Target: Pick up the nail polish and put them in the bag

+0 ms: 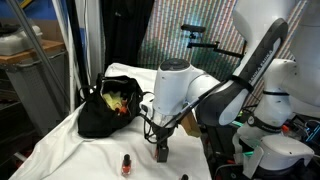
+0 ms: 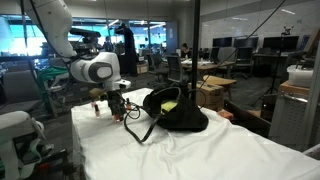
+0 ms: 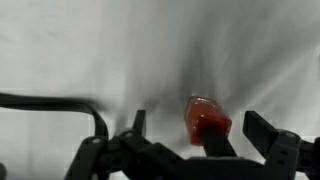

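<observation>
My fingers both reach down to the level of the dark cap, one on each side, so my gripper needs to close on the red-orange bottle (image 3: 206, 120).
A red-orange nail polish bottle (image 3: 206, 120) with a dark cap stands on the white cloth, directly between my gripper's (image 3: 197, 118) two fingers. The fingers are spread wide and do not touch it. In an exterior view my gripper (image 1: 162, 150) points down just above the cloth, and another bottle (image 1: 127, 165) stands to its front left. The black fabric bag (image 1: 100, 115) sits open behind it, with yellow and red items showing inside. In both exterior views the bag (image 2: 182, 113) lies close beside my gripper (image 2: 116, 108).
A thin black bag strap (image 3: 60, 102) loops over the cloth close beside my fingers; it also shows in an exterior view (image 2: 135, 127). The white cloth (image 1: 70, 150) covers the table. A tan piece is fixed to my arm.
</observation>
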`<move>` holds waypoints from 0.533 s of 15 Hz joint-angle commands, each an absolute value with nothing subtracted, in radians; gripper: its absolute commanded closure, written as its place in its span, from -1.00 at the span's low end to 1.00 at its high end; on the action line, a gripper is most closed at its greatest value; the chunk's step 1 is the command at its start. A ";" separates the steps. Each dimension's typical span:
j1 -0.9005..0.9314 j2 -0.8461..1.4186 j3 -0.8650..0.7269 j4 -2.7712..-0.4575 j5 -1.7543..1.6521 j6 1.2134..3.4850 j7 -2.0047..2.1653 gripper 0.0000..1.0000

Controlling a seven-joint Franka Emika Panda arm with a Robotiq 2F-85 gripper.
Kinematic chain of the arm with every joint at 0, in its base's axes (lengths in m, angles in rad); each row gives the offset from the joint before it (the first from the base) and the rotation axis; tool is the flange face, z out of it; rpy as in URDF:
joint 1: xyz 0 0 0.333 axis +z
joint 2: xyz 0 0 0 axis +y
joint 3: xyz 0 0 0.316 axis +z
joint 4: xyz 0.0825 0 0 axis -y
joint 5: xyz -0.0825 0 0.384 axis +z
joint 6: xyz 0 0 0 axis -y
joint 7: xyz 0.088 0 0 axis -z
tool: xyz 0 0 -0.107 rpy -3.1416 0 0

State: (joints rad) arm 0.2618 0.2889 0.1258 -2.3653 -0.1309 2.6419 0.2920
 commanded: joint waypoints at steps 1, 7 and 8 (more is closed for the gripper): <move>0.274 0.296 0.111 -2.368 -0.141 2.675 0.313 -1.00; 0.282 0.306 0.101 -2.361 -0.151 2.677 0.343 -0.97; 0.283 0.307 0.100 -2.359 -0.152 2.675 0.349 -0.47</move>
State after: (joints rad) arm 0.2620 0.2909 0.1221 -2.3647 -0.1314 2.6516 0.3112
